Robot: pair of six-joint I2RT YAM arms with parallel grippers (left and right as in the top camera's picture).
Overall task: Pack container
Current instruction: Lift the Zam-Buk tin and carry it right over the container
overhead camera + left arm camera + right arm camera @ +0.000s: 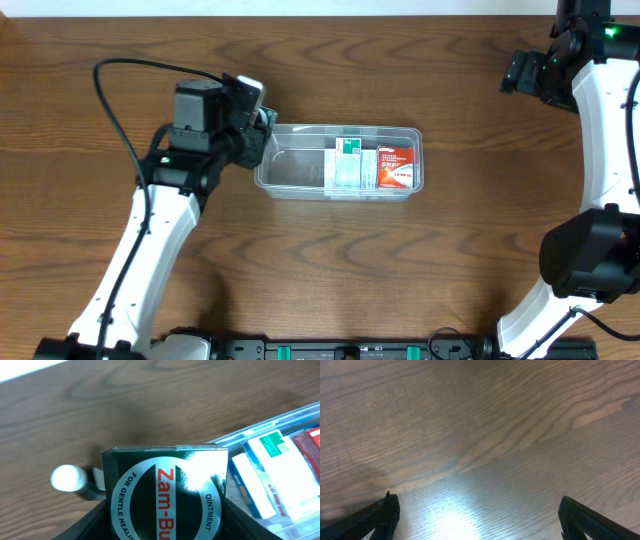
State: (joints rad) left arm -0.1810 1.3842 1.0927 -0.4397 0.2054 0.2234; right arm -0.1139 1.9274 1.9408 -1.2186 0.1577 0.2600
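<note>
The ointment box (pixel 165 495) is short of the container's empty half, so it moves there next before my left gripper releases it. Otherwise the box would drop onto table or rim.
The clear plastic container (pixel 296 168) lies at the table's middle, with a green-and-white box (pixel 347 163), a white box and a red box (pixel 397 167) in its right half. My left gripper (pixel 260 128) is at the container's left end, shut on a dark green Zam-Buk ointment box (pixel 165 495) held above the table. In the left wrist view the container's rim (pixel 270 422) is to the right of the box. My right gripper (pixel 515 72) is open and empty at the far right back, over bare wood (pixel 480 525).
A small dark bottle with a white cap (pixel 67 479) lies on the table left of the held box in the left wrist view. The left half of the container is bare. The left arm's cable loops over the table's left back.
</note>
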